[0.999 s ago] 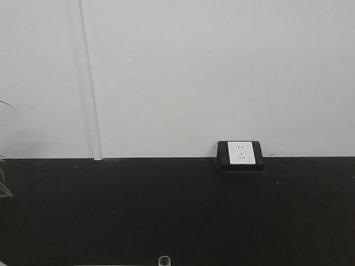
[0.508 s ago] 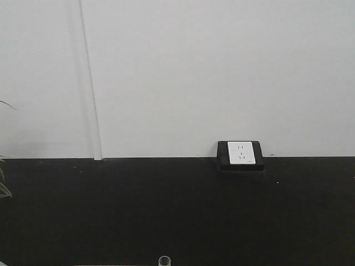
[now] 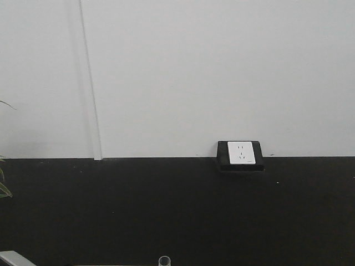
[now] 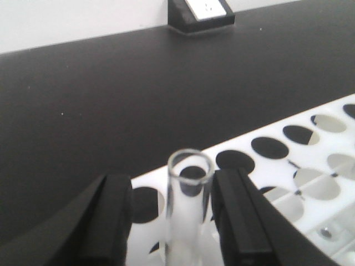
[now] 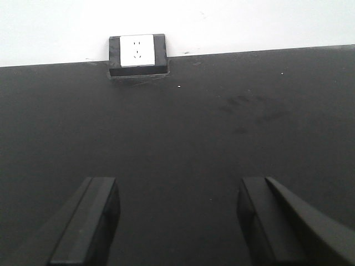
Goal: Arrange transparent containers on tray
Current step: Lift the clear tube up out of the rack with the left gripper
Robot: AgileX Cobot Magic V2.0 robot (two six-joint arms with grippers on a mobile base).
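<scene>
I will reach the clear test tube with my left gripper and hold it by its upper body below the flared rim. Then I can arrange the tube on the tray.
A clear glass test tube with a flared rim stands upright in a white rack pierced by round holes. My left gripper is open around it. The right finger sits close beside the tube, and the left finger stands well apart from it. Only the tube's rim shows in the front view, at the bottom edge. My right gripper hangs open over the black surface with nothing between its fingers. The tray is out of view.
A white socket in a black housing sits where the black surface meets the white wall, and also shows in both wrist views. Plant leaves poke in at the left edge. A grey edge shows at the bottom left corner.
A grey edge has come into the bottom left corner of the front view. The tube rim has stayed in place.
</scene>
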